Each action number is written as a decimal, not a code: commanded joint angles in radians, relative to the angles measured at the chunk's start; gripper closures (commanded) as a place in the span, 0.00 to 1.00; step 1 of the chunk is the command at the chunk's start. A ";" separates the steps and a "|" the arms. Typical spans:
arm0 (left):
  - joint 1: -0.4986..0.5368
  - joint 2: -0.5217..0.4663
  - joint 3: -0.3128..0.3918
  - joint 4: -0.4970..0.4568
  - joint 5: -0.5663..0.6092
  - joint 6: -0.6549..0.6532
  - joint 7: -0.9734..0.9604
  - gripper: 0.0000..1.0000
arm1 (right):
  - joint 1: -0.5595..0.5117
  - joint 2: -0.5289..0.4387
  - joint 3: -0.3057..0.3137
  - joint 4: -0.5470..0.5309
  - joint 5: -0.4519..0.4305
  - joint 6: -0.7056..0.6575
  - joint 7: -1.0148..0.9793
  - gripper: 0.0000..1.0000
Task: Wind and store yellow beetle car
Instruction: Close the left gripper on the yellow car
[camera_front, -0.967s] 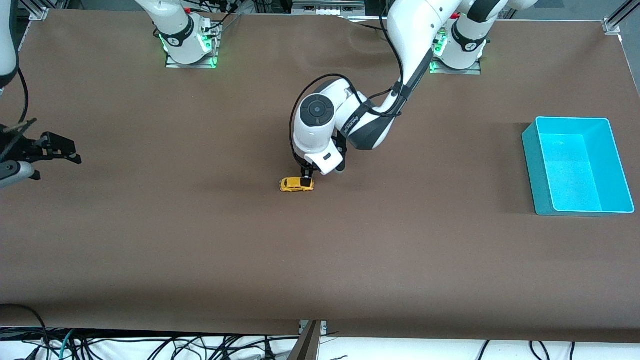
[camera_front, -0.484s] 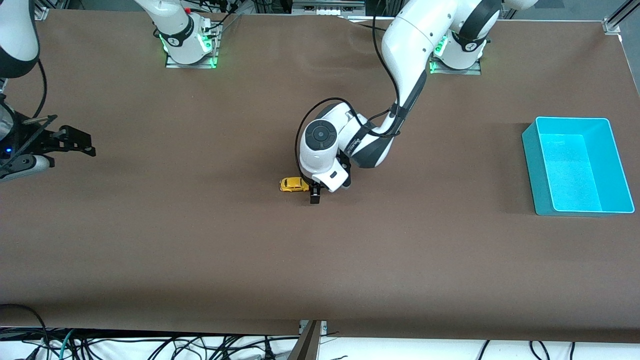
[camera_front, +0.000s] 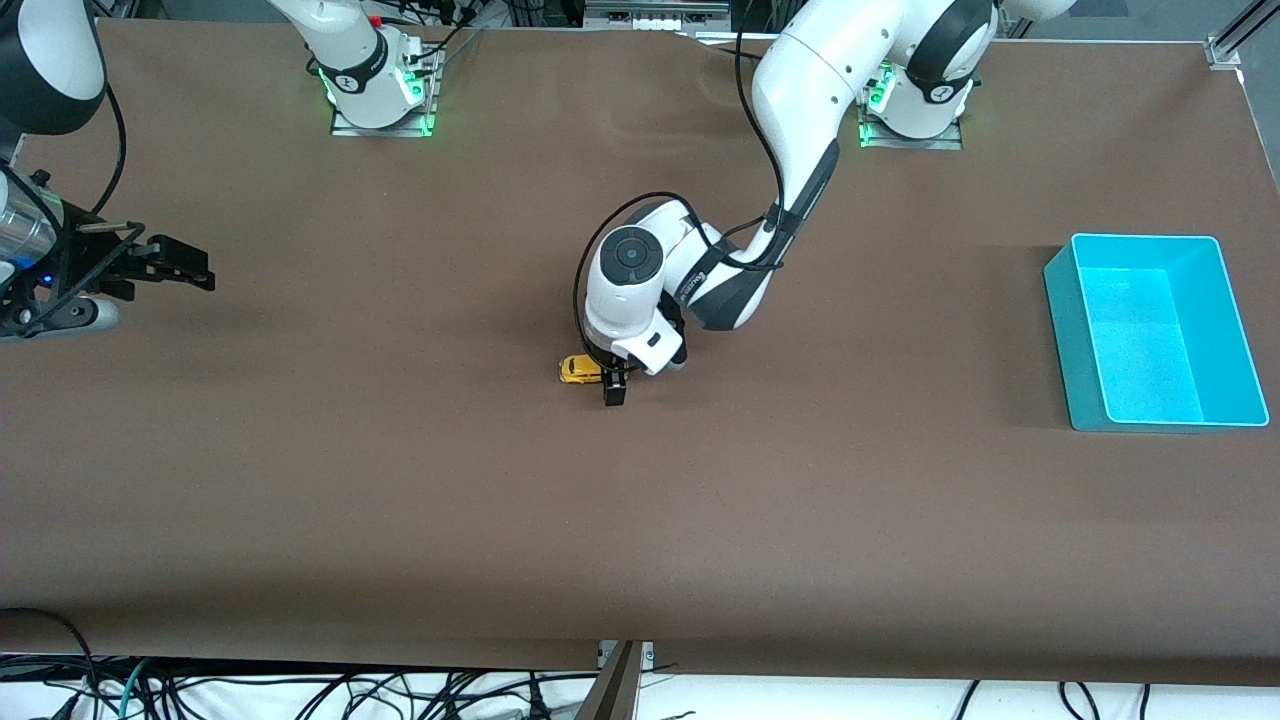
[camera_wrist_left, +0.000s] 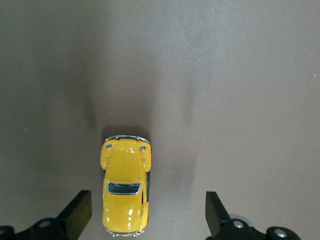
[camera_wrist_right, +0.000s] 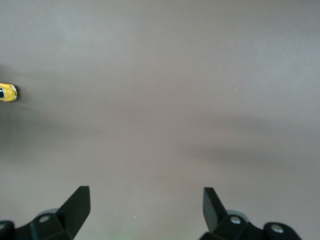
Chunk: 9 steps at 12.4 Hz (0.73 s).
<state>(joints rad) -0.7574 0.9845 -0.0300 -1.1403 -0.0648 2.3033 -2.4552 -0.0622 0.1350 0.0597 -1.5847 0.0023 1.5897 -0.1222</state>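
Observation:
The left gripper should wind and store the yellow beetle car (camera_front: 577, 369), so next it needs to hold the car by the sides of its cabin.
The yellow beetle car (camera_front: 577, 369) stands on the brown table near its middle. My left gripper (camera_front: 608, 378) is low over the car's rear end, open. In the left wrist view the car (camera_wrist_left: 124, 192) lies between the two black fingers (camera_wrist_left: 76, 216), closer to one of them, and neither touches it. My right gripper (camera_front: 195, 268) is open and empty, up in the air over the right arm's end of the table. Its wrist view shows its gripper (camera_wrist_right: 144, 210) over bare table, with the car (camera_wrist_right: 7, 92) at the picture's edge. The teal bin (camera_front: 1062, 325) stands empty at the left arm's end.
The two arm bases (camera_front: 378, 90) stand along the table's edge farthest from the front camera. Cables (camera_front: 300, 690) hang below the table's near edge. The left arm's wrist reaches over the middle of the table.
My left gripper has come down lower over the car's rear end. The car has not moved. My right gripper has moved in toward the table's middle.

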 joint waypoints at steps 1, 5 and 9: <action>-0.037 0.063 0.015 0.045 -0.018 0.059 -0.033 0.00 | 0.013 -0.032 0.000 -0.028 -0.013 -0.019 0.102 0.00; -0.063 0.082 0.015 0.048 -0.018 0.059 -0.033 0.02 | 0.039 -0.025 -0.001 -0.023 -0.016 -0.034 0.160 0.00; -0.060 0.082 0.015 0.044 -0.020 0.054 -0.034 0.91 | 0.042 -0.018 -0.003 -0.023 -0.047 -0.030 0.164 0.00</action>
<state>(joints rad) -0.8114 1.0449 -0.0260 -1.1302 -0.0648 2.3568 -2.4673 -0.0264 0.1332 0.0599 -1.5890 -0.0210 1.5644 0.0246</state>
